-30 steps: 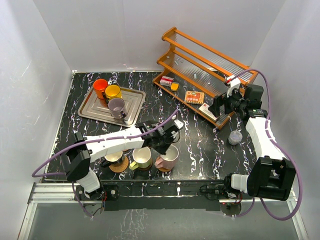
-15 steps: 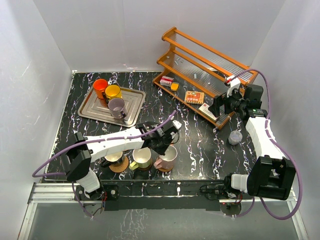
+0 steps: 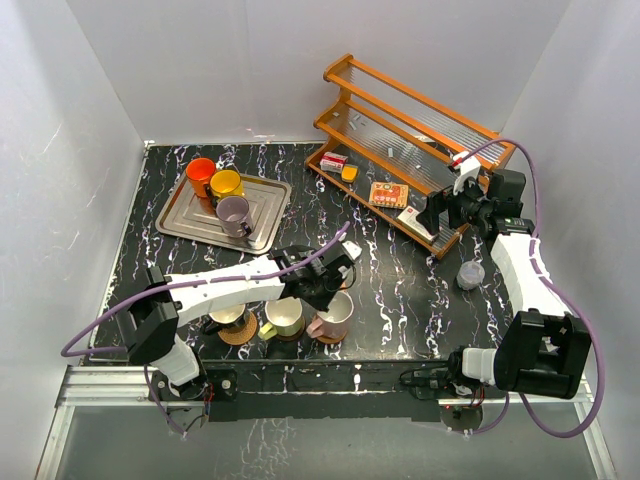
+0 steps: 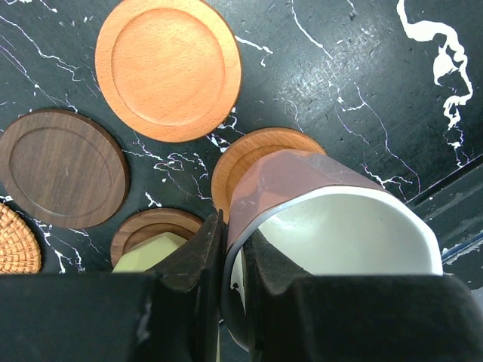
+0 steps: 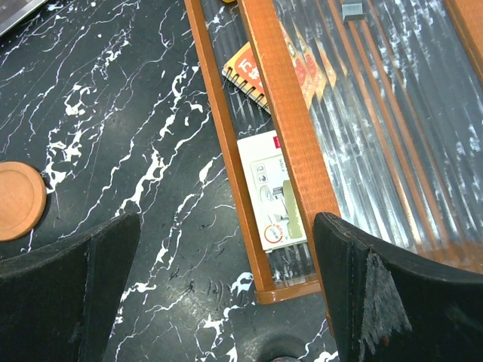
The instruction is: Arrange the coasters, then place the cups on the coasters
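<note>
My left gripper is ready to open. The cream-pink cup's base is upright over the orange-brown coaster, so the cup would end up on that coaster.
My left gripper [image 4: 234,256] is shut on the rim of the cream-pink cup [image 4: 332,226], one finger inside and one outside. This cup stands over an orange-brown coaster [image 4: 241,154]; I cannot tell whether they touch. Beside it the pale yellow-green cup [image 4: 147,258] sits on a dark brown coaster [image 4: 151,225]. Bare coasters lie beyond: orange-brown [image 4: 168,68], dark brown [image 4: 60,177], woven tan [image 4: 11,241]. From above, the left gripper [image 3: 322,297] holds the cream-pink cup [image 3: 337,316]. The orange [image 3: 201,171], yellow [image 3: 226,184] and lilac [image 3: 234,213] cups stand on the tray [image 3: 265,200]. My right gripper [image 3: 440,212] is open and empty.
A wooden rack [image 3: 410,140] with small packets fills the back right, its lower rail [image 5: 226,151] under my right gripper [image 5: 230,294]. A small translucent grey cup [image 3: 470,273] stands near the right arm. A black cup [image 3: 228,317] sits on a woven coaster [image 3: 238,333] at the front left.
The left arm has shifted slightly toward the near edge with the cream-pink cup still gripped. The right arm has not moved.
</note>
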`<state>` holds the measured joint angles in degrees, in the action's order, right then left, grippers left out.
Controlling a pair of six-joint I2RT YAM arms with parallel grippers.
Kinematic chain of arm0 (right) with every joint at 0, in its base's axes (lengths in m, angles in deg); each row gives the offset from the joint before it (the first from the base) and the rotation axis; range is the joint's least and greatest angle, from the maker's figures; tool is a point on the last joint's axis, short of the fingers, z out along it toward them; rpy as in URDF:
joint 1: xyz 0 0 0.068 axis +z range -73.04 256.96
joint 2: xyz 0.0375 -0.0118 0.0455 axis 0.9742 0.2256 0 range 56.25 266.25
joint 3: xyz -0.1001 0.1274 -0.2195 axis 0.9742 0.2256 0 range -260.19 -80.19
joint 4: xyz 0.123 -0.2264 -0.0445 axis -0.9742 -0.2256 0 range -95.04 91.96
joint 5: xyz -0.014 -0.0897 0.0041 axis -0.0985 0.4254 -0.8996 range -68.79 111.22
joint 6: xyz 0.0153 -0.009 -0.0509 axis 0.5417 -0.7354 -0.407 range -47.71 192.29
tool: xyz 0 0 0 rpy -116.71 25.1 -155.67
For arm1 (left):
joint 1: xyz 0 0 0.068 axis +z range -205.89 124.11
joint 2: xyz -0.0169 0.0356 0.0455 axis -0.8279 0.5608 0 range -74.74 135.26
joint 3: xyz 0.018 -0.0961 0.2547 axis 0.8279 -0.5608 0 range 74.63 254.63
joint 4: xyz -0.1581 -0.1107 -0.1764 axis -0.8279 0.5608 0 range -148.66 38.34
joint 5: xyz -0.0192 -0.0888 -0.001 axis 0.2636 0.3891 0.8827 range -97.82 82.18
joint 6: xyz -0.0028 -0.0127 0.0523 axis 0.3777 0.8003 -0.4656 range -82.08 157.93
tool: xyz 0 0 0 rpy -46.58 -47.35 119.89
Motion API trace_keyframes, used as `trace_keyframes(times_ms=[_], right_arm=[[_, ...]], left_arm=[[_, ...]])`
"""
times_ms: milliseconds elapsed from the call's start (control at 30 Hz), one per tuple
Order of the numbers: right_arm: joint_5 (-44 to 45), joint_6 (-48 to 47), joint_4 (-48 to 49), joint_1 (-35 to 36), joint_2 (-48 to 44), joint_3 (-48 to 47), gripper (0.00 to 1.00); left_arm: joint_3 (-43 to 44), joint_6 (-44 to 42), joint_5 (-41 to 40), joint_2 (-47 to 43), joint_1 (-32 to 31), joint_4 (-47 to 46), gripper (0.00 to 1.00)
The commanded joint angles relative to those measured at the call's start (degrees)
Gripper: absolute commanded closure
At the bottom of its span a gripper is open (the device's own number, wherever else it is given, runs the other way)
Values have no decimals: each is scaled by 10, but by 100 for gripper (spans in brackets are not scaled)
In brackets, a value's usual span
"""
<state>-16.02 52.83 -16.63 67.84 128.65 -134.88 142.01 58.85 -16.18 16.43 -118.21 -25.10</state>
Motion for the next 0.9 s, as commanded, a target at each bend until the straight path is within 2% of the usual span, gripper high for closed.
trace_keyframes(times_ms=[0, 600, 867], right_arm=[[4, -8, 32, -5, 3, -2, 2], [5, -9, 32, -6, 5, -2, 2], [4, -9, 31, -7, 4, -1, 2]], left_arm=[[-2, -4, -11, -42, 4, -3, 100], [-17, -14, 9, -51, 5, -13, 100], [-29, -19, 41, -52, 6, -18, 84]])
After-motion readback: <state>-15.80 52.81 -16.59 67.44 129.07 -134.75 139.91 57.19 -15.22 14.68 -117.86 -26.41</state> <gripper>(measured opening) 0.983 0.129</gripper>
